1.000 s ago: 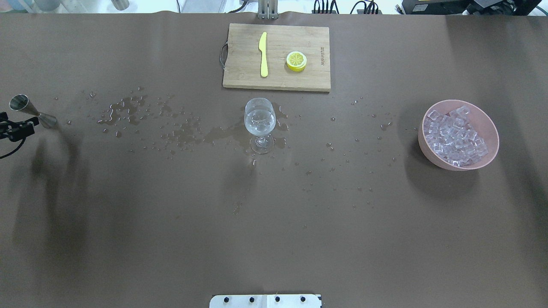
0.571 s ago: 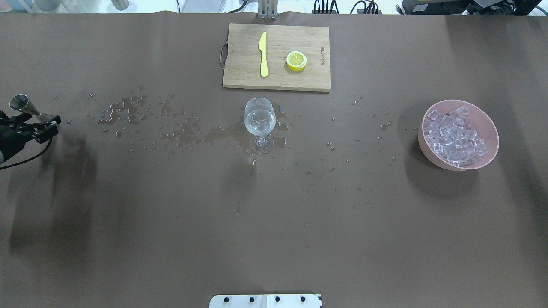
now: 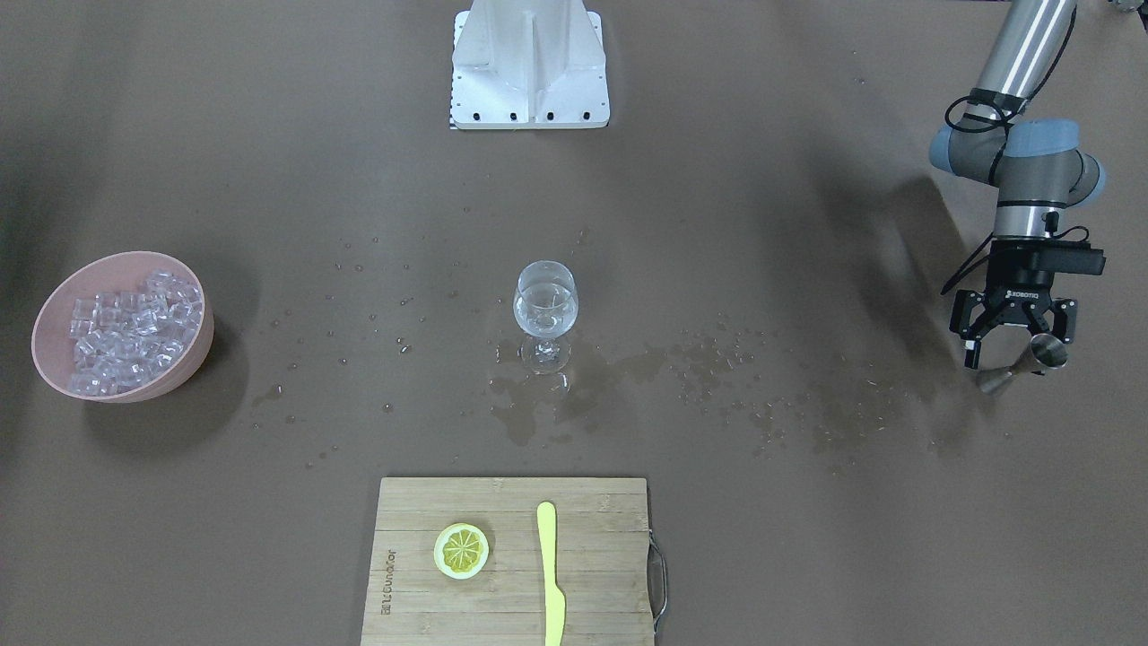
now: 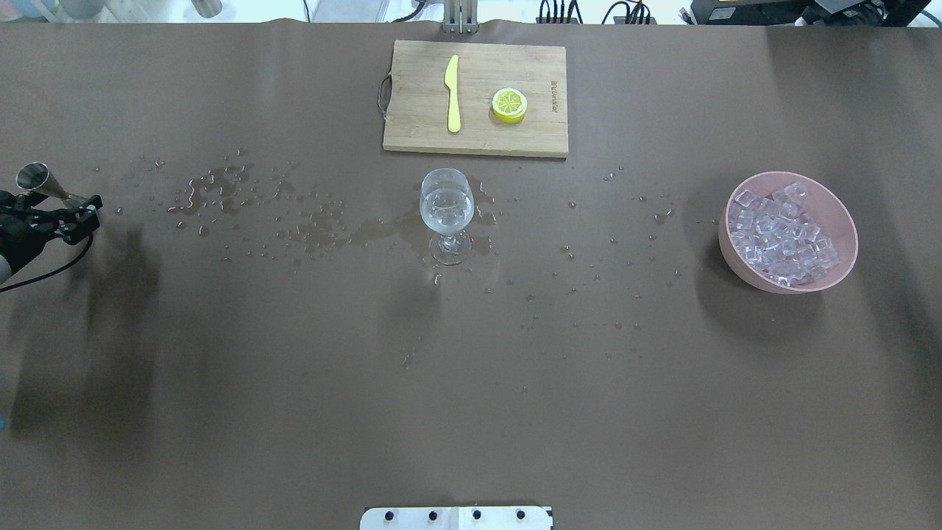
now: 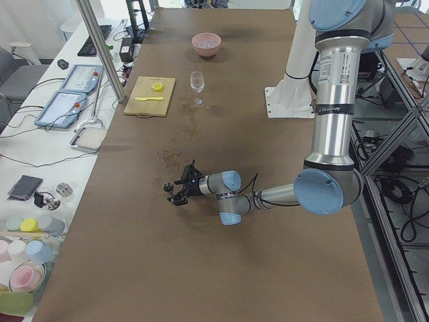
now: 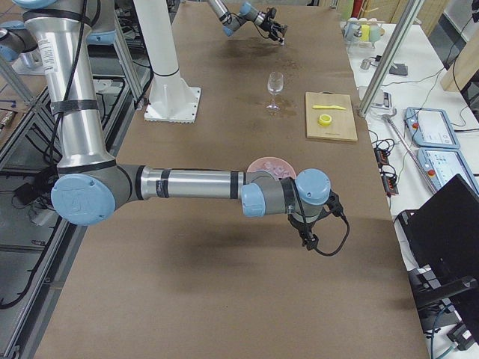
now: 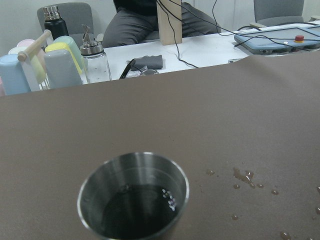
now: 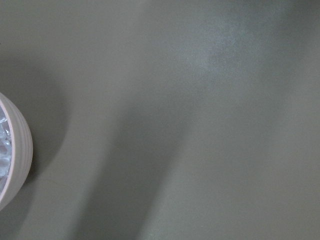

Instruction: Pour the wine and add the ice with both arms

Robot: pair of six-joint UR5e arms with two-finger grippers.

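Note:
My left gripper grabs the jigger by its narrow middle between the cones next. The jigger flares into a sloping cone at each end (image 3: pixel 1047 353).
A wine glass (image 4: pixel 446 213) with clear wine in its bowl stands at the table's middle, also in the front view (image 3: pixel 544 309). A pink bowl (image 4: pixel 846 243) full of clear ice cubes (image 4: pixel 784 235) sits at the right. A steel jigger (image 4: pixel 35 179) stands at the far left. My left gripper (image 4: pixel 87 212) is open, with its fingers either side of the jigger's lower part (image 3: pixel 1018 345). The left wrist view looks down into the jigger's cup (image 7: pixel 134 200), which holds a pool of liquid. My right gripper (image 6: pixel 308 238) hangs beside the bowl, open.
A wooden cutting board (image 4: pixel 475 140) at the back holds a yellow knife (image 4: pixel 452 92) and a lemon slice (image 4: pixel 509 104). Spilled droplets (image 4: pixel 221 195) spread across the brown table around the glass. The white pedestal (image 3: pixel 529 67) stands on the robot's side.
My left gripper has come in from the left edge to the jigger, so that it now covers the jigger's base. Glass, bowl and board have not moved.

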